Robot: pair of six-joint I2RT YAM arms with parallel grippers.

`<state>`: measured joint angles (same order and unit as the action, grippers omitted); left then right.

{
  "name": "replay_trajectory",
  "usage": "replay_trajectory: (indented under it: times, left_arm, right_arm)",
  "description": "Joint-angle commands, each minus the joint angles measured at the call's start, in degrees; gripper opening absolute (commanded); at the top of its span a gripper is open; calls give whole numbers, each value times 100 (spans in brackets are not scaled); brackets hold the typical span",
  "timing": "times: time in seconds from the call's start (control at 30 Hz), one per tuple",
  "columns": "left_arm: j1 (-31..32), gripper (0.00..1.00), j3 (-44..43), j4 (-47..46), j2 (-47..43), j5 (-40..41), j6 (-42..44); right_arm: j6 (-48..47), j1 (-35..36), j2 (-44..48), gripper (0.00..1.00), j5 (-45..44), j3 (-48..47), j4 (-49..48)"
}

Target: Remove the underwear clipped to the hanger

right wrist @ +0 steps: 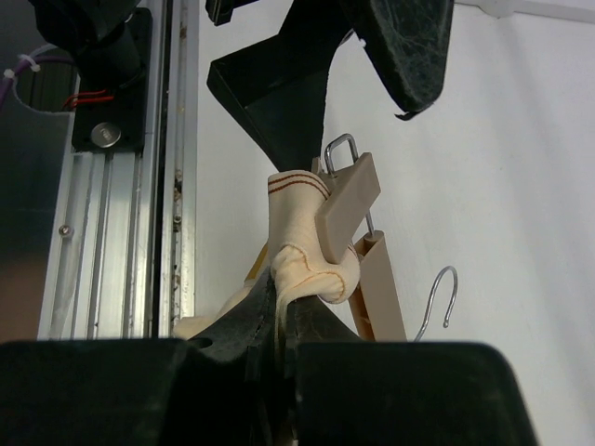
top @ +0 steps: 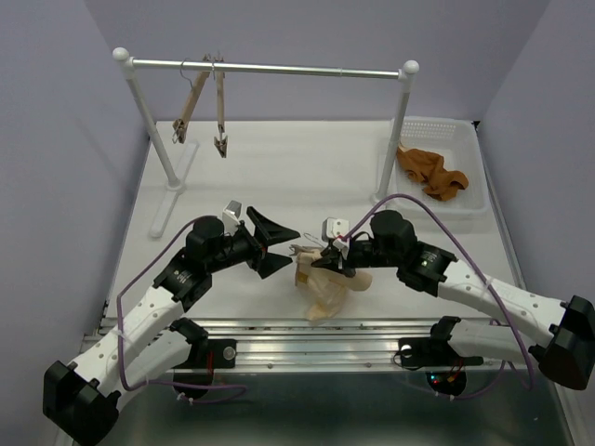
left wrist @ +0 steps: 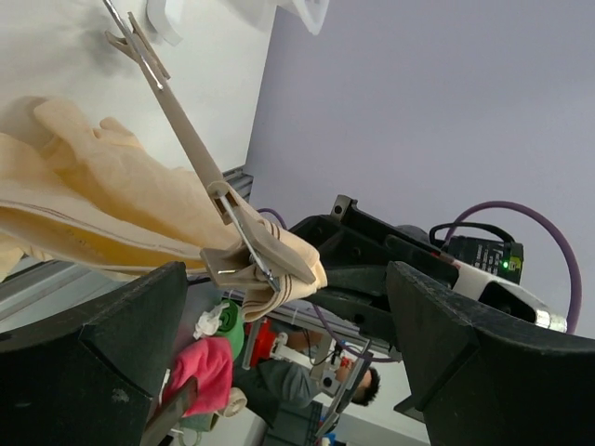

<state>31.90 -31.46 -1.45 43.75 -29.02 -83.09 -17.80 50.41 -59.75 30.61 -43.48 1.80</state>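
Observation:
The clip would stay on the underwear if I lifted my left gripper now, because its fingers are open on either side of the clip (right wrist: 349, 197).
The pale beige underwear (top: 327, 290) lies bunched near the table's front edge, and one end of it is lifted. A clip (right wrist: 349, 197) on the light-brown wooden hanger (left wrist: 182, 125) pinches that end; its wire hook (right wrist: 442, 295) is off the table. My right gripper (right wrist: 284, 311) is shut on the underwear (right wrist: 307, 269) just below the clip. My left gripper (top: 293, 248) stands wide open just left of the clip, its fingers (left wrist: 102, 362) on either side of the clipped end (left wrist: 265, 269) without touching it.
A metal rail (top: 279, 69) at the back left carries two more wooden hangers (top: 203, 110). A white basket (top: 465, 200) at the back right holds an orange-brown cloth (top: 431, 173). The aluminium frame (right wrist: 112, 242) runs along the table's near edge.

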Motion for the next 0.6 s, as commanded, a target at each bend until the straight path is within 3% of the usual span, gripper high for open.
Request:
replay_trajectory:
  times: [0.0, 0.33, 0.57]
  left_arm:
    - [53, 99, 105, -391, -68, 124, -155]
    - [71, 98, 307, -408, -208, 229, -330]
    - [71, 86, 378, -470, -261, 291, -366]
  right_arm:
    - [-250, 179, -90, 1, -99, -371, -207]
    - [-487, 495, -266, 1, -293, -529, 180]
    - [-619, 610, -362, 1, -187, -635, 505]
